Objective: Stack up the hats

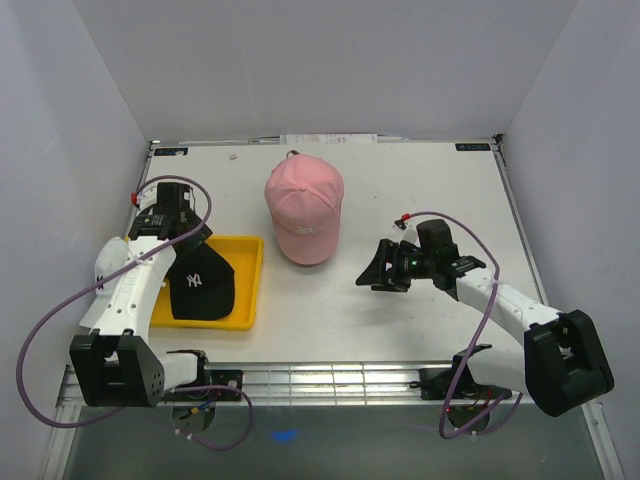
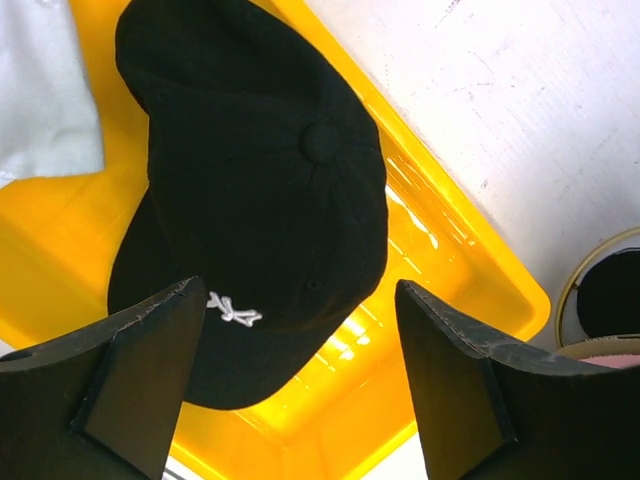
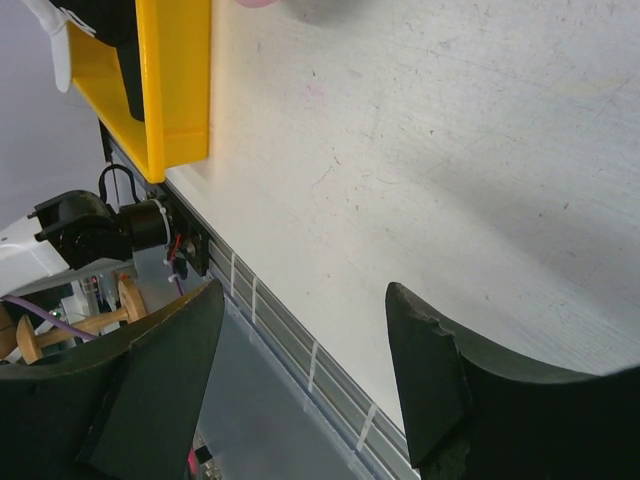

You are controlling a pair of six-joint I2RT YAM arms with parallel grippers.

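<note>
My left gripper needs to grab the black hat by the front of its top next. The hat's brim then stays free for my right gripper to stack it.
A black hat (image 1: 203,285) with a white NY logo lies in the yellow tray (image 1: 247,285). In the left wrist view this black hat (image 2: 260,190) fills the tray, and a piece of white fabric (image 2: 40,90) lies next to it at the top left. My left gripper (image 1: 192,248) (image 2: 300,290) hovers open just above the black hat, holding nothing. A pink hat (image 1: 304,208) sits at the middle back of the table. To the right of the pink hat, my right gripper (image 1: 378,272) (image 3: 305,290) stands open and empty over bare table.
The pink hat's back strap (image 2: 598,272) shows at the right edge of the left wrist view, with the hat's pink rim below it. The tray's yellow wall (image 3: 175,90) and the table's slotted front rail (image 3: 300,350) appear in the right wrist view. White walls enclose the table.
</note>
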